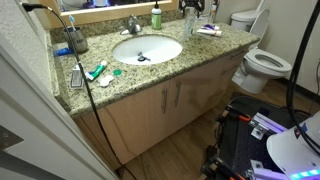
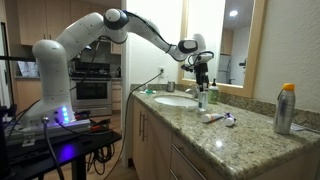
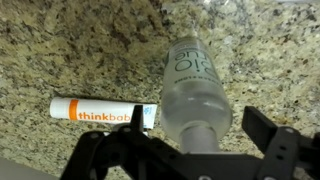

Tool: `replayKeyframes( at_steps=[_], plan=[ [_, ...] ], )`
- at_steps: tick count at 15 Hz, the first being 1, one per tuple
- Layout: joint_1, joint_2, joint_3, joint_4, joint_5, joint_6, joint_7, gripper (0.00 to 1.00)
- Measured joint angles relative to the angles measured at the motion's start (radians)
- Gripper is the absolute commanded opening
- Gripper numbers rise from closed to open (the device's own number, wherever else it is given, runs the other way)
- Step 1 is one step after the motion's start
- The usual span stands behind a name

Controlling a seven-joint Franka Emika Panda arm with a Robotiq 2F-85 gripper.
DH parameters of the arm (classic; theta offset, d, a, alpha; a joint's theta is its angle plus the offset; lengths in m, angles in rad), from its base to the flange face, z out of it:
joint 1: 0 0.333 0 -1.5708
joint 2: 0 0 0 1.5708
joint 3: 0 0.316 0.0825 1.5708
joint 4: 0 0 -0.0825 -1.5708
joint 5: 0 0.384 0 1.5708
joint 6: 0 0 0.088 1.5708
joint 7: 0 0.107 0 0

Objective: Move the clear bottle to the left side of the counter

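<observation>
The clear bottle's neck reaches back past the fingers on either side in the wrist view, so the robot's gripper needs to close on it now.
The clear bottle (image 3: 195, 85) stands on the speckled granite counter (image 3: 70, 45), seen from above in the wrist view. My gripper (image 3: 200, 130) is open, with one finger on each side of the bottle's neck and a gap on both sides. In both exterior views the gripper (image 1: 190, 8) (image 2: 202, 70) hangs just over the bottle (image 1: 190, 24) (image 2: 203, 96), to the right of the oval sink (image 1: 147, 49) near the back wall. The counter (image 1: 200, 52) (image 2: 240, 135) shows in both.
A white-and-orange tube (image 3: 95, 112) (image 1: 208, 31) lies beside the bottle. The green soap bottle (image 1: 156, 17) and the faucet (image 1: 133, 25) stand behind the sink. A toothbrush and a blue item (image 1: 75, 40) clutter the left end. A metal can (image 2: 286, 108) stands at one end.
</observation>
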Motion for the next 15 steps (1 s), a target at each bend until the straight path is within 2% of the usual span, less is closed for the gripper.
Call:
replayKeyframes(
  at_steps=[7, 8, 13, 15],
  plan=[
    [0.007, 0.011, -0.003, 0.001, -0.009, -0.002, 0.008, 1.0],
    [0.008, 0.011, -0.003, 0.001, -0.01, -0.002, 0.011, 0.78],
    [0.009, 0.011, -0.002, 0.001, -0.01, 0.0, 0.012, 0.44],
    [0.011, 0.011, -0.002, 0.001, -0.01, 0.001, 0.012, 0.38]
  ],
)
